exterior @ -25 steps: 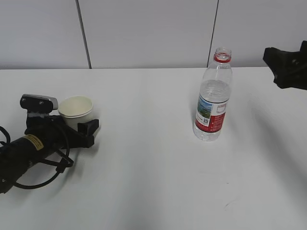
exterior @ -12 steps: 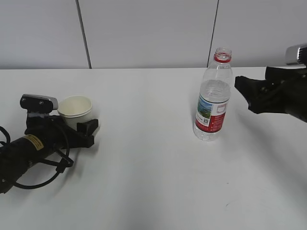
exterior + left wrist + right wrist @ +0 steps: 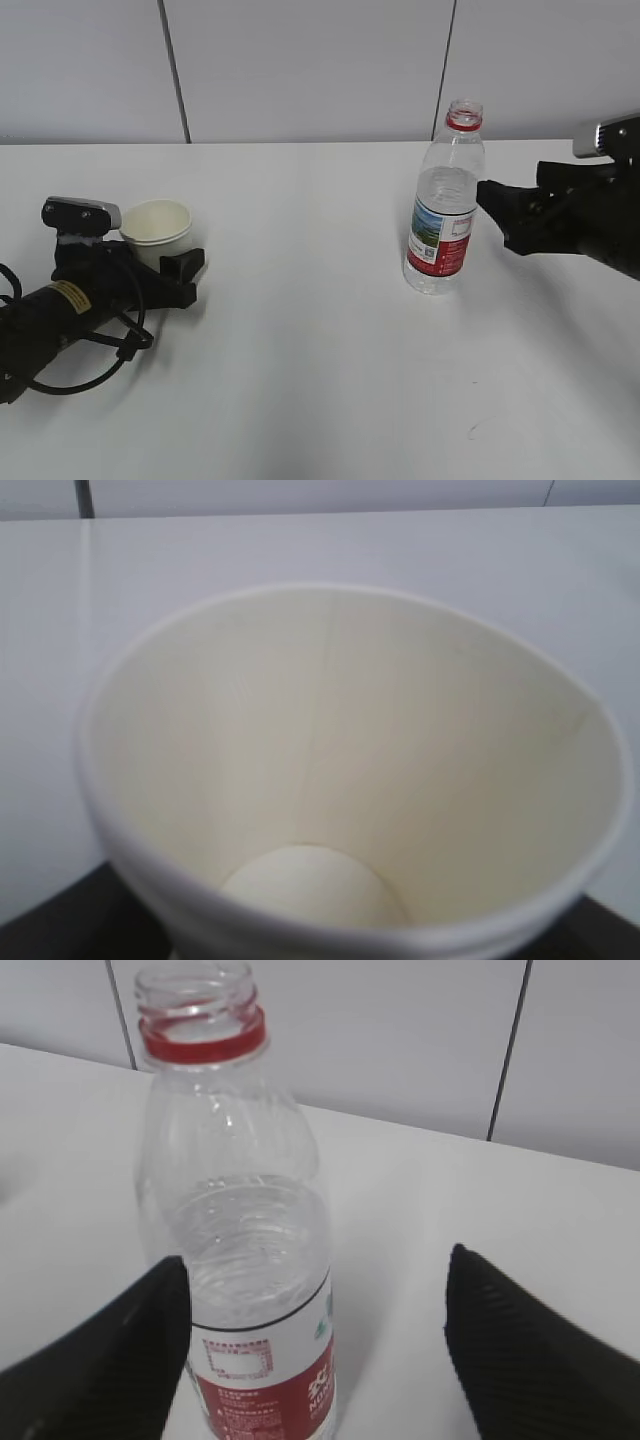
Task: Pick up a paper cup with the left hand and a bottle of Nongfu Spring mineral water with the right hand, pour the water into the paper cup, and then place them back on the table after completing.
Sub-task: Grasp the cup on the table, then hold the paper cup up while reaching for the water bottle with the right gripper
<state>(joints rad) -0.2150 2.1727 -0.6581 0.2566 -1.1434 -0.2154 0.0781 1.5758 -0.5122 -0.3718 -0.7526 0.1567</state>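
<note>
To pick up the bottle, my right gripper next needs to grab its straight labelled body (image 3: 440,240), because the shoulder (image 3: 455,155) above slopes in toward the neck.
A white paper cup (image 3: 157,226) stands upright on the white table (image 3: 300,350) at the left. My left gripper (image 3: 165,252) lies low on the table with its fingers (image 3: 50,935) on both sides of the cup's base. The cup (image 3: 340,760) is empty and its rim is slightly squeezed out of round. An uncapped clear water bottle (image 3: 444,210) with a red neck ring and a red-and-white label stands right of centre, mostly full of water. My right gripper (image 3: 495,205) is open, just right of the bottle. In the right wrist view the bottle (image 3: 245,1240) stands close to the left finger (image 3: 110,1360) of my right gripper (image 3: 315,1260).
A grey panelled wall (image 3: 300,70) runs behind the table's far edge. Black cables (image 3: 100,355) loop from the left arm onto the table. Bare tabletop lies between the cup and the bottle and in front of both.
My right arm has come in from the right edge toward the bottle, with its open fingers now close beside it. The left arm and the cup have barely moved.
</note>
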